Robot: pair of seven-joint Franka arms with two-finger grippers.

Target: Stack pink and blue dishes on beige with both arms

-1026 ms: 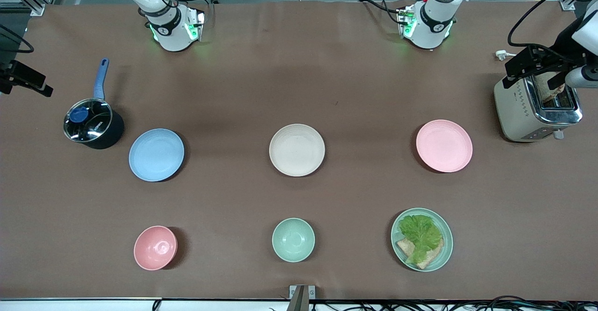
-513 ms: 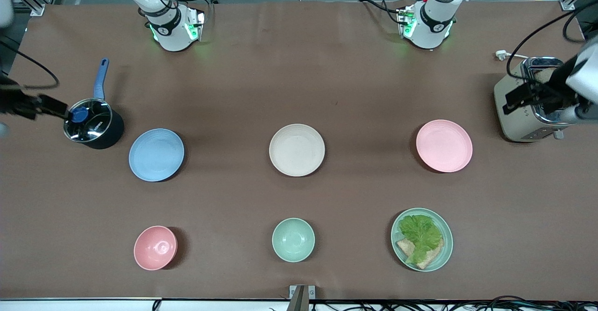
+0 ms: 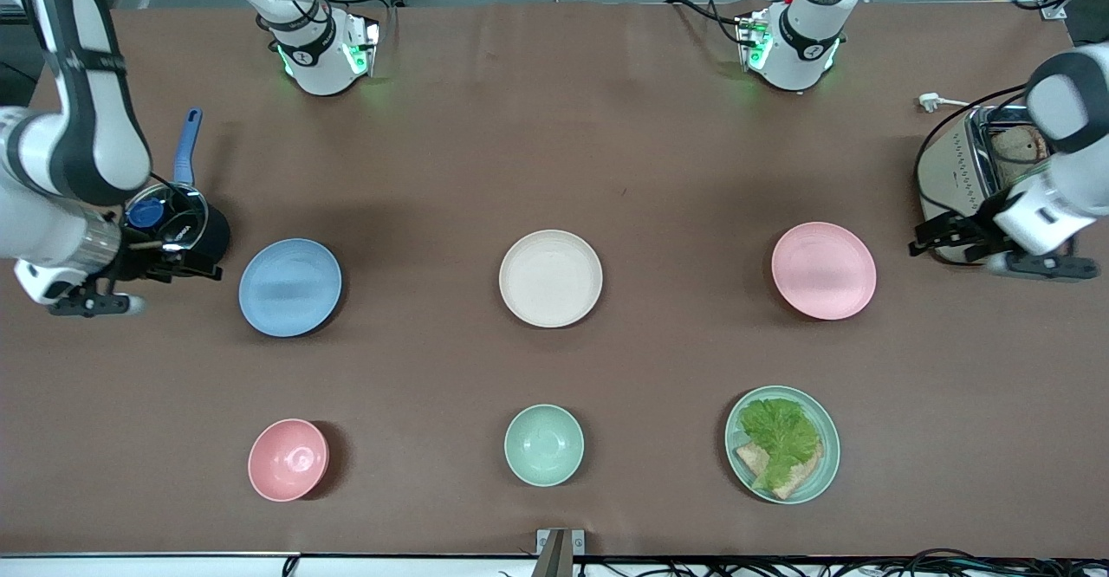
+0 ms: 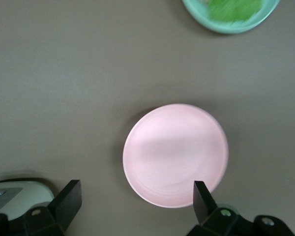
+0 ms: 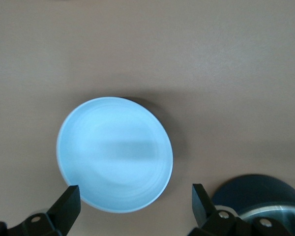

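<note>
The blue plate should go on the beige plate [image 3: 550, 278], so the right gripper should grip it by its rim [image 3: 243, 290] next.
The beige plate [image 3: 550, 278] lies at the table's middle. The blue plate [image 3: 290, 287] lies toward the right arm's end and the pink plate [image 3: 823, 270] toward the left arm's end. All three are bare. My right gripper [image 3: 186, 265] hangs open over the gap between the pot and the blue plate. In the right wrist view the blue plate [image 5: 114, 153] lies just ahead of the open right gripper [image 5: 136, 202]. My left gripper [image 3: 940, 241] hangs open between the toaster and the pink plate. The left wrist view shows the pink plate [image 4: 175, 155] partly between the open left gripper's [image 4: 136, 201] fingers.
A lidded dark pot [image 3: 173, 230] with a blue handle stands beside the blue plate. A steel toaster [image 3: 979, 178] stands beside the pink plate. Nearer the camera stand a pink bowl [image 3: 288, 459], a mint bowl [image 3: 543, 444] and a mint plate [image 3: 823, 473] with lettuce and bread.
Both arms have swung in from the table's ends: the right gripper to the pot beside the blue plate, the left gripper off the toaster toward the pink plate. No dish has moved.
</note>
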